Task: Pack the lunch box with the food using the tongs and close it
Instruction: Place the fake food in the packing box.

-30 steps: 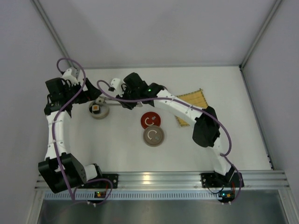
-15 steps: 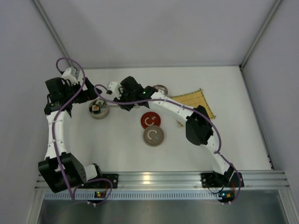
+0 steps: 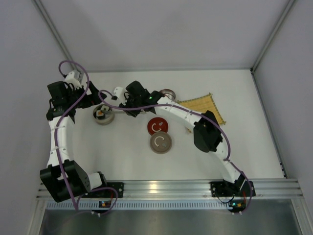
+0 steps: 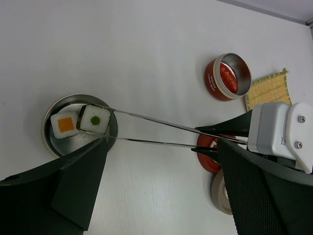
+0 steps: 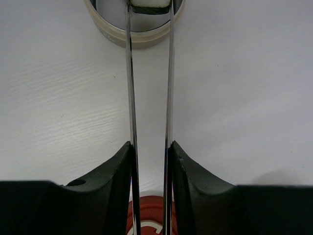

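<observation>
The green-centred roll at the ends of the tongs hangs over the open side of the tin, so it would end up inside the tin. My right gripper needs to release the roll.
My right gripper (image 5: 150, 152) is shut on the slim silver tongs (image 4: 156, 142), one finger pressing each arm. The tong tips pinch a sushi roll with a green centre (image 4: 95, 119) at the rim of the beige round tin (image 4: 68, 144), right beside an orange-centred roll (image 4: 64, 125) lying in it. Whether the held roll touches the tin floor is unclear. From above, the tongs (image 3: 111, 108) reach left to that tin (image 3: 103, 116). My left gripper (image 4: 161, 196) hangs open and empty above the table, just left of the tin.
A red tin (image 4: 215, 81) with a red piece (image 4: 229, 77) inside stands behind the right arm. A red lid (image 3: 157, 127) and a beige lid (image 3: 160, 143) lie mid-table. The yellow bamboo mat (image 3: 205, 105) lies at the back right.
The right arm has come down, lowering the tongs and the green-centred roll to the beige tin and uncovering the red tin. The left arm has not moved.
</observation>
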You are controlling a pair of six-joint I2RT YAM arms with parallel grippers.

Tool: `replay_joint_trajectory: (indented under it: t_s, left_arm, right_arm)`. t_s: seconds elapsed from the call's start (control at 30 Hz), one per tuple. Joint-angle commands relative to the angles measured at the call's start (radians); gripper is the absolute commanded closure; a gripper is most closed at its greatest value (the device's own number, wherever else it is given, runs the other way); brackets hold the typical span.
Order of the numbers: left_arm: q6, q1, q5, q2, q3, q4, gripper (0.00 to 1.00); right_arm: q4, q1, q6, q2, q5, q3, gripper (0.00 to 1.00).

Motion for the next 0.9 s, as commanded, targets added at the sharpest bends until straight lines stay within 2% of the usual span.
replay_joint_trajectory:
  t_s: [0.0,0.13,0.27,0.43,0.53,0.87]
  left_arm:
    - [0.012,-0.001,0.005,-0.004,-0.004,0.047,0.02]
    - [0.013,0.000,0.007,-0.001,-0.007,0.047,0.02]
    - [0.013,-0.001,0.008,0.000,-0.004,0.044,0.02]
    - [0.019,-0.001,0.013,0.000,0.001,0.039,0.02]
    - [0.019,0.000,0.019,0.005,-0.004,0.041,0.02]
    - [0.039,-0.001,0.020,0.000,-0.003,0.024,0.02]
  right_arm:
    - [0.079,0.020,-0.011,-0.027,-0.014,0.026,0.77]
    - [0.076,0.022,-0.009,-0.036,-0.014,0.018,0.74]
    - [0.073,0.020,-0.008,-0.042,-0.011,0.017,0.63]
    - [0.073,0.020,-0.006,-0.067,-0.011,0.003,0.60]
    - [0.072,0.020,-0.006,-0.080,-0.011,-0.003,0.55]
    - [0.061,-0.010,0.052,-0.202,-0.032,-0.042,0.57]
